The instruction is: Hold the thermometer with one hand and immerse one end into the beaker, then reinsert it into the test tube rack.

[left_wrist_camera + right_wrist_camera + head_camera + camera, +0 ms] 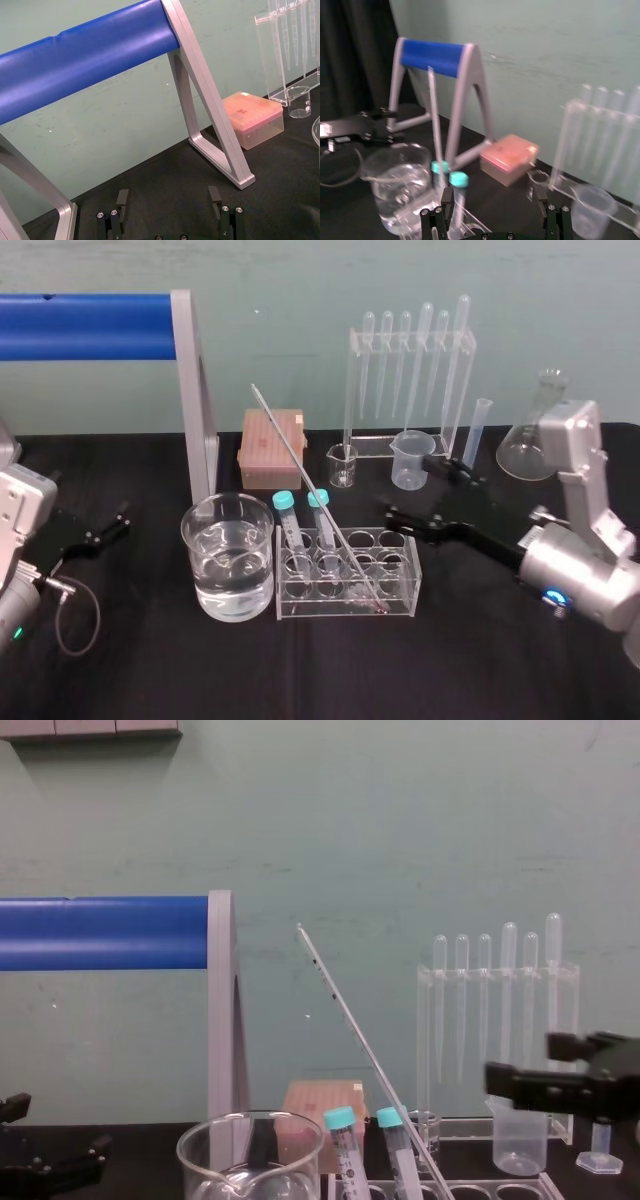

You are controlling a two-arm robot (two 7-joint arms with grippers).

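My right gripper grabs the thermometer by the stem above the caps next, since that part sticks up clear of the teal-capped tubes and the rack (402, 585).
The thermometer (318, 498) is a long thin glass rod that leans up and to the left, with its foot in the test tube rack (402, 585). Two teal-capped tubes (285, 502) stand in the rack's left holes. Left of the rack is the wide glass beaker (228, 555), holding clear liquid. My right gripper (410, 487), the hand on the silver wrist, hovers open just right of the rack, apart from the thermometer. In the right wrist view the thermometer (436, 125) rises beyond the open right gripper (493, 200). My left gripper (90, 538) is parked open at the far left.
A blue-barred grey frame (195, 390) stands behind the beaker. A pink tip box (271, 447), a tiny glass beaker (342, 466), a small plastic beaker (412, 460), a clear pipette stand (410, 380) and a conical flask (530, 440) line the back. The front of the black table is bare.
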